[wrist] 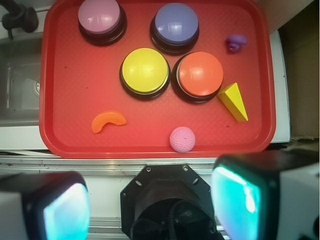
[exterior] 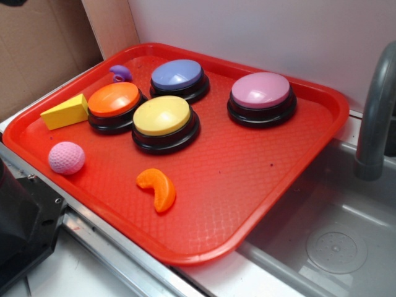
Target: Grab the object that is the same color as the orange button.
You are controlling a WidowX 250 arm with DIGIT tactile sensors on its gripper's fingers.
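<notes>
Next, my gripper grabs the orange crescent by its curved middle (exterior: 163, 184), to pick out the object matching the orange button (exterior: 114, 102).
A small glossy orange crescent (exterior: 158, 189) lies on the red tray (exterior: 247, 185) near its front edge; it also shows in the wrist view (wrist: 107, 121). The orange button (exterior: 114, 102) with a black base stands at the tray's left, touching the yellow button; it also shows in the wrist view (wrist: 200, 75). My gripper (wrist: 150, 205) is high above, back from the tray over the robot base, its two fingers wide apart and nothing between them. It does not show in the exterior view.
On the tray: a yellow button (exterior: 164, 120), a blue button (exterior: 179, 77), a pink button (exterior: 261, 96), a yellow wedge block (exterior: 65, 111), a pink textured ball (exterior: 66, 157), a small purple object (exterior: 120, 73). A grey sink (exterior: 334, 241) with a faucet (exterior: 377, 111) lies right.
</notes>
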